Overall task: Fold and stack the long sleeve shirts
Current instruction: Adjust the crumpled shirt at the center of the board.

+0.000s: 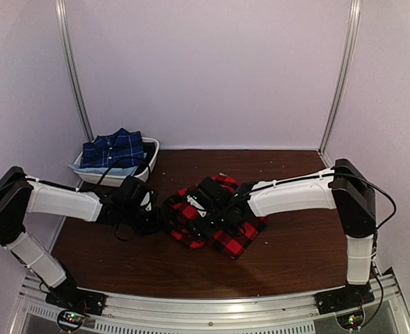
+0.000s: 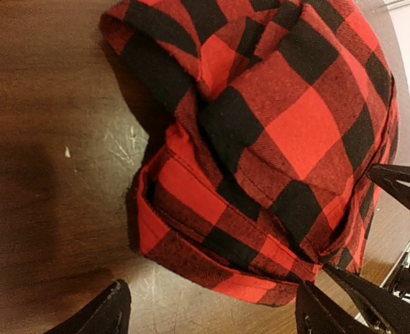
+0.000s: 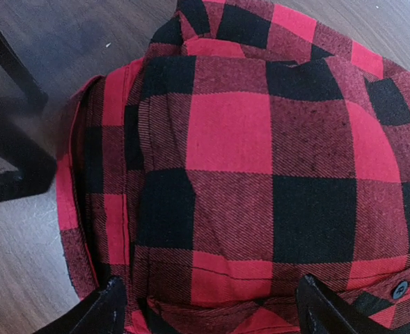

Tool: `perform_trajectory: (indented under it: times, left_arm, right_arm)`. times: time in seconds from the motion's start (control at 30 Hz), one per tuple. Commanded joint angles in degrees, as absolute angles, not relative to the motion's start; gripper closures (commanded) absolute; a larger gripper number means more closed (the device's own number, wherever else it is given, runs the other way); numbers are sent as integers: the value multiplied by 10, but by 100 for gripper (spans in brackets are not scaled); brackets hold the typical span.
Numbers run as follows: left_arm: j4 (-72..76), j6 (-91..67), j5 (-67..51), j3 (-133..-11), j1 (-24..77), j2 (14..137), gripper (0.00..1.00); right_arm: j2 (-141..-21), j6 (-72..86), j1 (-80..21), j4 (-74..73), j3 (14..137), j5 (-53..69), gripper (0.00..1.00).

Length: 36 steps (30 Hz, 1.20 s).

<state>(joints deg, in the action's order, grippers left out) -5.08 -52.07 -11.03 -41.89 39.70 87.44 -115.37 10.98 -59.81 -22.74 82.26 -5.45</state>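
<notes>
I need to grab the checked shirt's top layer by its buttoned edge with my right gripper next. Then the bundle can be opened for folding.
The red-and-black checked shirt lies folded in a bundle at the table's middle; no white letters show. It fills about half of the left wrist view and most of the right wrist view. My left gripper is open at the bundle's left edge, its jaws wide and empty just off the folded hem. My right gripper is open above the bundle, its jaws straddling the cloth and about to close. The navy blue shirt with thin white lines lies folded in a white basket at the back left.
The brown wooden table runs to walls at the back and sides. The basket stands by the back left corner post. The left gripper's black body shows beside the shirt in the right wrist view.
</notes>
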Motion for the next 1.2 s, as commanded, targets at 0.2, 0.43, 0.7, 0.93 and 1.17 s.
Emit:
perform_trajectory:
  times: [0.2,0.43,0.7,0.93,1.17]
  left_arm:
    - [29,-574,-103,-458,429,971,30]
    - [22,-578,-92,-484,432,994,65]
    - [-65,-544,-46,-517,426,979,100]
    - [-118,-471,-42,-573,359,972,100]
    - [-213,-336,-30,-824,311,1102,100]
  right_arm:
    - [-1188,139,-609,-210,815,-66,18]
    - [-1200,149,-602,-228,836,-94,48]
    - [-1147,180,-563,-255,841,-137,100]
    - [-1039,191,-467,-272,774,-178,100]
    - [-938,211,-409,-281,644,-171,100]
